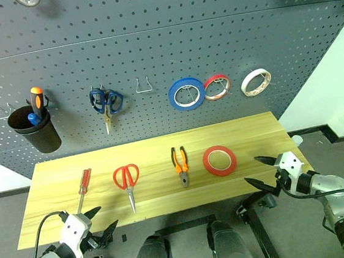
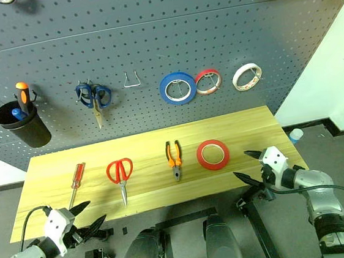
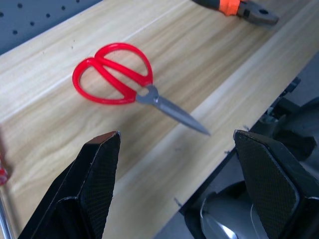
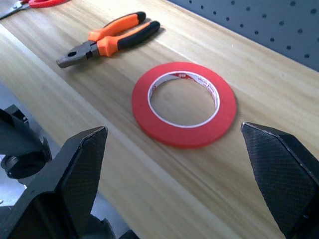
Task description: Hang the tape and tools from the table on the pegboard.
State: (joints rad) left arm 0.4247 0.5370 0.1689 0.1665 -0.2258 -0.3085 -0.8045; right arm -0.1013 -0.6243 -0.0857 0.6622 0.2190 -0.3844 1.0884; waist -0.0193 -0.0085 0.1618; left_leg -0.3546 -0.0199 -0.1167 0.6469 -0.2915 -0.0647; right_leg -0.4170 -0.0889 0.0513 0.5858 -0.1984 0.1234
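Note:
My right gripper grabs the red tape by its ring's rim (image 1: pixel 230 166) (image 4: pixel 214 128) next, to hang it on the pegboard.
On the light wood table (image 1: pixel 59 171) lie, from left to right, a red-handled screwdriver (image 1: pixel 83 189), red scissors (image 1: pixel 127 180), orange-and-black pliers (image 1: pixel 180 164) and the flat roll of red tape (image 1: pixel 219 160). The dark grey pegboard (image 1: pixel 151 51) rises behind the table. My left gripper (image 1: pixel 102 221) hovers open at the table's near left edge, aimed toward the scissors (image 3: pixel 117 79). My right gripper (image 1: pixel 255 172) hangs open off the table's near right corner, facing the tape (image 4: pixel 183 102) and the pliers (image 4: pixel 109 39). Both grippers are empty.
On the pegboard hang a black cup (image 1: pixel 34 128) with an orange-handled screwdriver, blue scissors (image 1: pixel 106 103), an empty wire hook (image 1: pixel 143 86), a blue tape roll (image 1: pixel 187 93), a thin red-edged roll (image 1: pixel 217 86) and a whitish roll (image 1: pixel 256 82). White wall stands at right.

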